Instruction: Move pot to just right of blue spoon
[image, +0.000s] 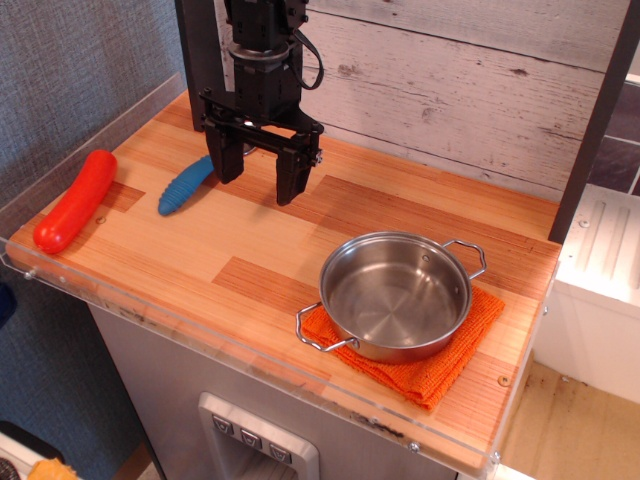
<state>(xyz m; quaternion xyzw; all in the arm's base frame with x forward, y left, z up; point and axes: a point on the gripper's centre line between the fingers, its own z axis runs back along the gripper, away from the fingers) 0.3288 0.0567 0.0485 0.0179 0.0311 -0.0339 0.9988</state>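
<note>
The steel pot needs to be picked up next by its rim (326, 275) with my gripper, so that I can set it down beside the blue spoon (185, 186).
The shiny steel pot (396, 297) with two wire loop handles sits on an orange cloth (440, 352) at the front right of the wooden counter. The blue spoon (185, 186) lies at the back left; its ribbed blue handle shows, and its far end is mostly hidden behind my gripper. My gripper (260, 180) hangs over the back of the counter, just right of the spoon and well left of the pot. It is open and empty, fingers pointing down.
A red sausage-shaped object (75, 200) lies at the far left edge. A clear plastic rim (200, 335) runs along the counter's front and left sides. A plank wall stands behind. A dark post (597, 120) stands at the back right.
</note>
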